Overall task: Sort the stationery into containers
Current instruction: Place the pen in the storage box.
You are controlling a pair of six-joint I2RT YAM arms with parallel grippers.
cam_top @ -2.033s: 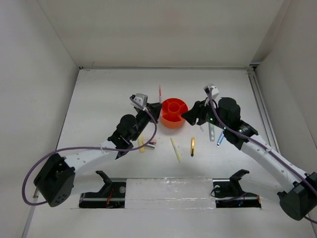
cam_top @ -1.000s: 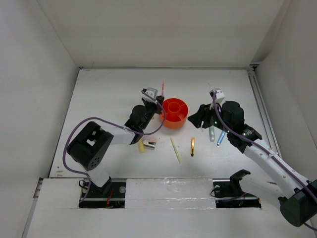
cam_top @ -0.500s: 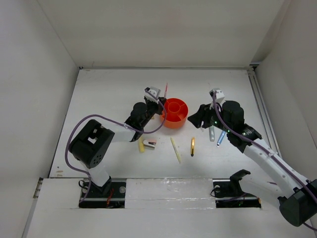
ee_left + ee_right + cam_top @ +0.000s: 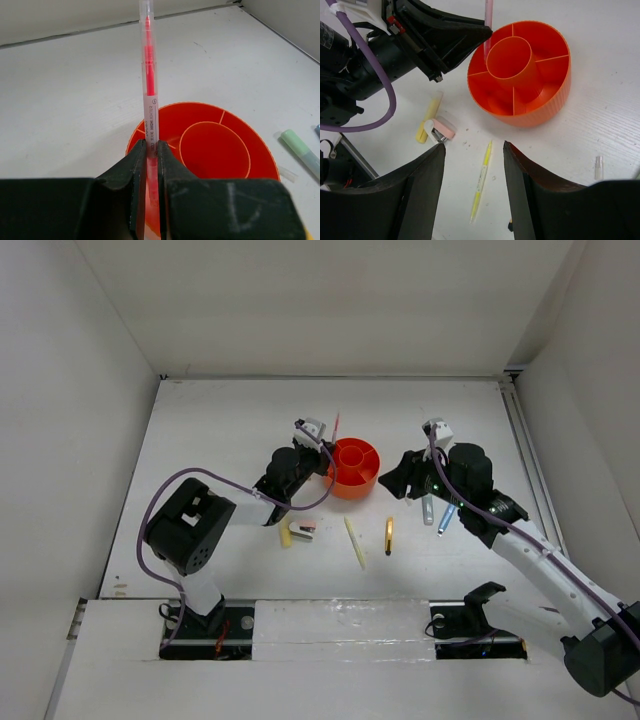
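Note:
My left gripper should open now, because the lower end of the pink pen is inside the organiser's outer section and the pen would land in the organiser.
The orange organiser [image 4: 354, 467] sits mid-table. My left gripper [image 4: 322, 462] is shut on a pink pen [image 4: 148, 75] and holds it upright at the organiser's left rim. The pen's [image 4: 488, 20] lower end dips into an outer compartment beside the central cup [image 4: 509, 56]. My right gripper [image 4: 474, 146] hangs open and empty just right of the organiser [image 4: 560, 100], above the thin yellow pencil [image 4: 481, 181]. On the table lie the pink-white stapler [image 4: 302, 531], a pale yellow marker [image 4: 286, 534], a yellow utility knife [image 4: 388, 536], a blue pen [image 4: 444, 518] and a green marker [image 4: 300, 150].
White walls close in the table on the left, back and right. A small clear cap [image 4: 598, 167] lies right of the pencil. The left arm's purple cable [image 4: 170, 502] loops over the table's left side.
My left gripper has carried the pink pen a little rightward, from beside the organiser to over its left rim. The right arm has moved a little to the right.

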